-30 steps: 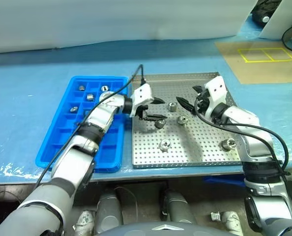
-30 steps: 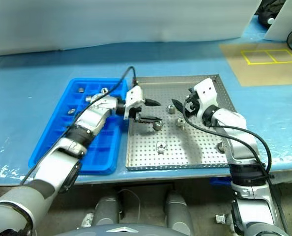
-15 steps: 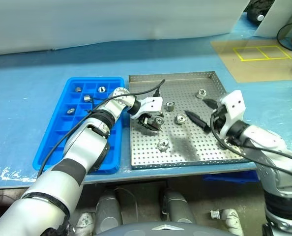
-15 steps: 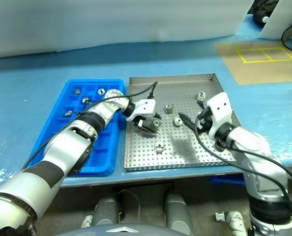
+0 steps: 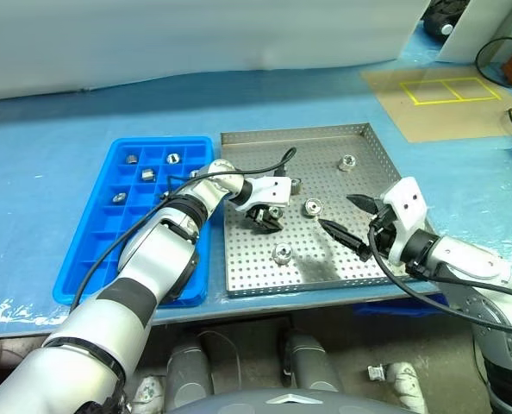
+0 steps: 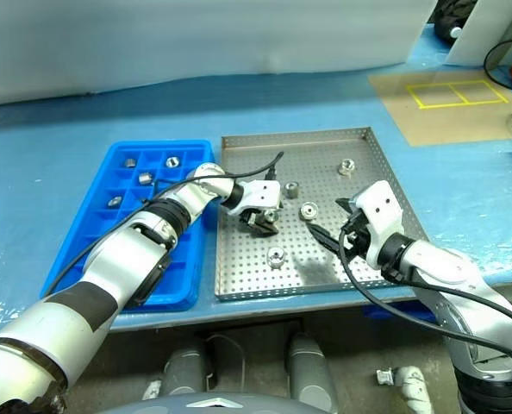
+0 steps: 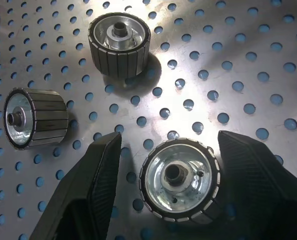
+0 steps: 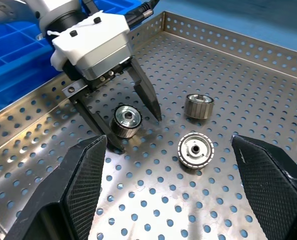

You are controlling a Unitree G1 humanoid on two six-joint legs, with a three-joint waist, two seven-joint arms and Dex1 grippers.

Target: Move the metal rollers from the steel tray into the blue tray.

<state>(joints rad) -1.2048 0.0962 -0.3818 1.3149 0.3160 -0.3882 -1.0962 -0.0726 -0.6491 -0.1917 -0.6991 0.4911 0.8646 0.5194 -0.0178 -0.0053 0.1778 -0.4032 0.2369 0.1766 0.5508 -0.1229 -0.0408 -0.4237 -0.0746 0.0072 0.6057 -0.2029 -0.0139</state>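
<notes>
My left gripper should close on the roller next, since my fingers reach down beside the upright roller's dark rim in the left wrist view.
The steel tray (image 5: pixel 301 133) lies in the middle of the table, with the blue tray (image 5: pixel 109 250) just left of it, a narrow gap between. My left gripper (image 5: pixel 265 216) is low over the steel tray's left half, open, its two fingers either side of one upright metal roller (image 7: pixel 180 179) with a gap on each side. Loose rollers lie nearby on the perforated floor (image 5: pixel 313 207), (image 5: pixel 282 253), and one at the back (image 5: pixel 346 161). Several rollers sit in the blue tray's far compartments (image 5: pixel 148 173). My right gripper (image 5: pixel 346 220) hovers open over the tray's right front part, holding nothing.
A brown board with a yellow outline (image 5: pixel 437 90) lies at the back right on the pale blue covering. Black cables (image 5: pixel 506 52) run at the far right. The table's front edge (image 5: pixel 265 306) is just beyond the steel tray's near rim.
My left gripper has sunk to the tray floor and turned so its fingers stand around a roller. My right gripper has drawn back toward the tray's front right.
</notes>
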